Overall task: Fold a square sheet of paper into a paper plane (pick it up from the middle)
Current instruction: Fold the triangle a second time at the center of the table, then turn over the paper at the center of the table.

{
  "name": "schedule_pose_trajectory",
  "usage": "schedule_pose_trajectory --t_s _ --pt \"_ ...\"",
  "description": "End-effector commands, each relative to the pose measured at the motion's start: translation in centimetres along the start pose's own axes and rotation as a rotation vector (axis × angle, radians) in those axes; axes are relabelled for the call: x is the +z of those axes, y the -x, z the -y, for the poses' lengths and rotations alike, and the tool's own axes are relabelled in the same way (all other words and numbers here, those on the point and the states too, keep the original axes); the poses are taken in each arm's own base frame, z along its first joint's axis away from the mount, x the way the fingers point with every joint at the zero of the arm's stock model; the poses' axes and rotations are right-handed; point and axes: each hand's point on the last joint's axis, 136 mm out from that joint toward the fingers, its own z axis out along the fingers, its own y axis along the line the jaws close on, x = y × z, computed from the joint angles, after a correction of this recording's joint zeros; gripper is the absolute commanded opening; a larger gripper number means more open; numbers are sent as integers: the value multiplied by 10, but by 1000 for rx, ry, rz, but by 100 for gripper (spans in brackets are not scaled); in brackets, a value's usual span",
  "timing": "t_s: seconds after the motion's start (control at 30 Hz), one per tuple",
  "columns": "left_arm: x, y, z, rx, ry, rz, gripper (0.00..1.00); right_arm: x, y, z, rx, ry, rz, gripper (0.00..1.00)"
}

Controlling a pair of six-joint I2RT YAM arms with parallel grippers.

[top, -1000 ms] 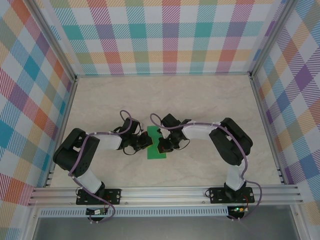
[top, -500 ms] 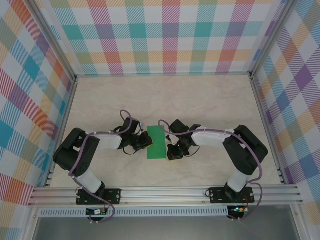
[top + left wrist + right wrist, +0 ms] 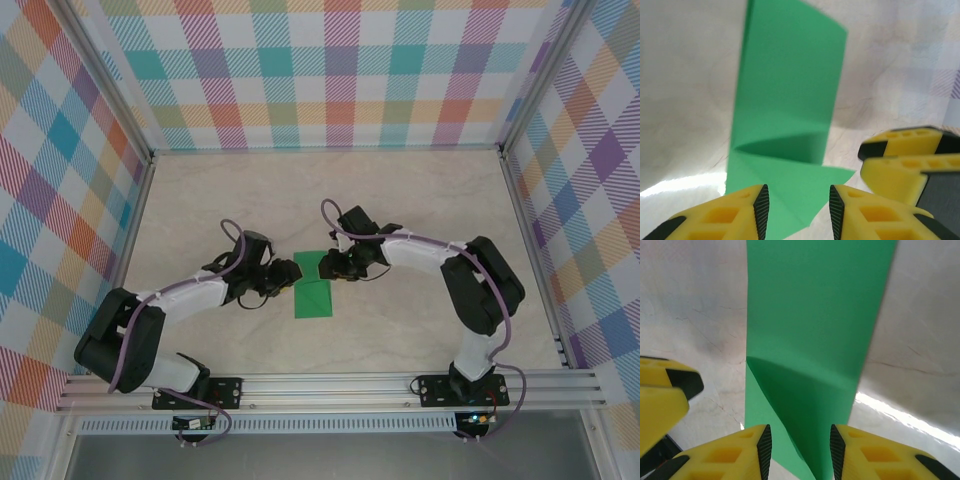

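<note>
My left gripper needs to grab the paper [image 3: 807, 219] near its middle next, so that it can turn the paper over.
The square sheet of paper [image 3: 316, 296] lies mid-table as a narrow bright-green folded strip, and its far end stands up in a loose, darker flap. My left gripper [image 3: 292, 272] is at that end's left side and my right gripper [image 3: 328, 266] at its right, nearly facing each other. In the left wrist view the paper [image 3: 790, 95] runs away from the open left gripper [image 3: 796, 202], with a pointed corner lying between the jaws, ungripped. In the right wrist view the paper [image 3: 815, 315] rises between the open right gripper [image 3: 796, 442]. No finished paper plane shape is in view.
The pale marble table [image 3: 420, 200] has checked walls on three sides and an aluminium rail [image 3: 330, 385] along the near edge. The right gripper's yellow fingers [image 3: 910, 155] sit close to the left jaws; the left gripper's fingers [image 3: 665, 390] appear in the right wrist view.
Both grippers have gone from shut to open. The right gripper moved from the strip's near right side to its far end. The strip's far end, flat before, now stands up as a flap.
</note>
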Motion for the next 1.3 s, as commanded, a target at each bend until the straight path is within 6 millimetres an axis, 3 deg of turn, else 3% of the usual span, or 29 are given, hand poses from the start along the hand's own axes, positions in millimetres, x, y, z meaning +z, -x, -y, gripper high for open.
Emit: schedule_pose_trajectory --t_s 0.0,0.13,0.33,0.93,1.27 --pt "1 -11 -10 -53 1 -9 41 8 -4 -15 -40 88 -59 40" --pt "5 -15 -5 -53 -33 -37 42 10 -9 -15 -59 100 -75 34" --pt "16 -16 7 -50 -98 -77 42 11 -6 -3 -49 58 -58 8" --pt "34 -20 20 -31 -137 -145 41 7 -3 18 -6 -24 -28 7" --pt "45 -17 26 -15 -148 -157 29 6 -6 20 2 -27 -33 8"
